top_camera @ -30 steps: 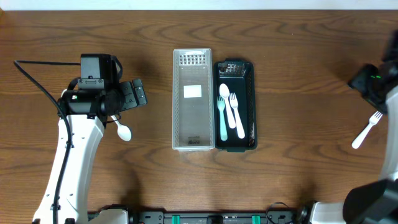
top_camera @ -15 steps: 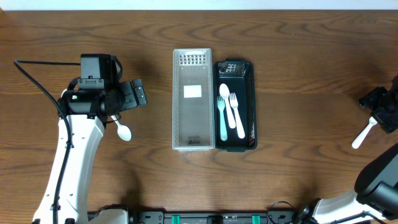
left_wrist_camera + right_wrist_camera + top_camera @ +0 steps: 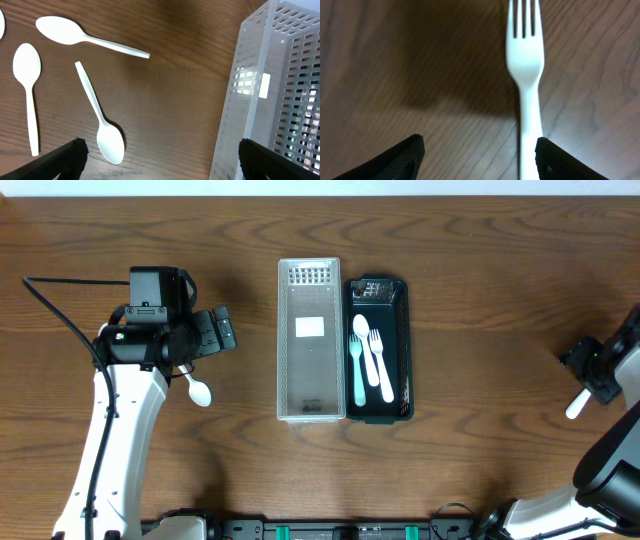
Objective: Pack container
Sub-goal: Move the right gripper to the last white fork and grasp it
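Note:
My fingers are above the handle (image 3: 530,122), apart from their shadow. My right gripper should go lower first and then close on the white fork.
A clear perforated container (image 3: 310,340) stands next to a dark container (image 3: 399,310) that holds a teal fork, a white spoon and a white fork (image 3: 377,365). My left gripper (image 3: 218,330) is open and empty, left of the clear container (image 3: 280,85). Its wrist view (image 3: 160,162) shows three white spoons (image 3: 100,120) (image 3: 30,95) (image 3: 90,39) on the table; the overhead shows one by the gripper and another in the dark container. My right gripper (image 3: 597,370) is open, low over a white fork (image 3: 525,75) whose handle lies just inside the right finger (image 3: 477,160). Its handle end (image 3: 575,406) shows in the overhead view.
The clear container has a white label (image 3: 310,327) on its floor. A black cable (image 3: 60,310) runs from the left arm across the table's left side. Bare wood lies between the containers and the right gripper.
My right arm has come down and inward from the far right edge and now sits over the white fork. The left arm, spoons and containers have not moved.

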Robot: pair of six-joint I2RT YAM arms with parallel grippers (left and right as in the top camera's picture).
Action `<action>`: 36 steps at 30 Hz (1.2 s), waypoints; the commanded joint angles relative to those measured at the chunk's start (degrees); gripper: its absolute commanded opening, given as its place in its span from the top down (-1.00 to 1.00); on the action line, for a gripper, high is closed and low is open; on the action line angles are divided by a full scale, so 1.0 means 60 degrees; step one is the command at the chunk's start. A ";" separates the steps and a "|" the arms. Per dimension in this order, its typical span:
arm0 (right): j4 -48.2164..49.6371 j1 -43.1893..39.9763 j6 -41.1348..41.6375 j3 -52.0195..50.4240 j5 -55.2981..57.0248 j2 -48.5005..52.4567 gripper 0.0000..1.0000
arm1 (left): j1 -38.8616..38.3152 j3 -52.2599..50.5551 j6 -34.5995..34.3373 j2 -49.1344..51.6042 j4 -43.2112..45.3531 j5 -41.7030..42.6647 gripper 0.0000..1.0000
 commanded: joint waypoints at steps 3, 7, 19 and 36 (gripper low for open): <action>0.0539 -0.0441 -0.0831 -0.0375 -0.0328 0.0091 -0.50 | 0.0000 0.0168 -0.0087 -0.0004 -0.0018 0.0025 -0.96; 0.0707 -0.0667 -0.0976 -0.0379 -0.0393 0.0098 -0.51 | 0.0000 0.0168 -0.0087 -0.0004 -0.0015 0.0022 -0.96; 0.1479 -0.0918 -0.1304 -0.0426 -0.0390 0.0860 -0.61 | 0.0000 0.0168 -0.0087 -0.0004 0.0015 0.0025 -0.96; 0.1497 -0.0911 -0.1319 -0.0426 -0.0393 0.1115 0.45 | 0.0000 0.0168 -0.0087 -0.0004 0.0018 0.0025 -0.96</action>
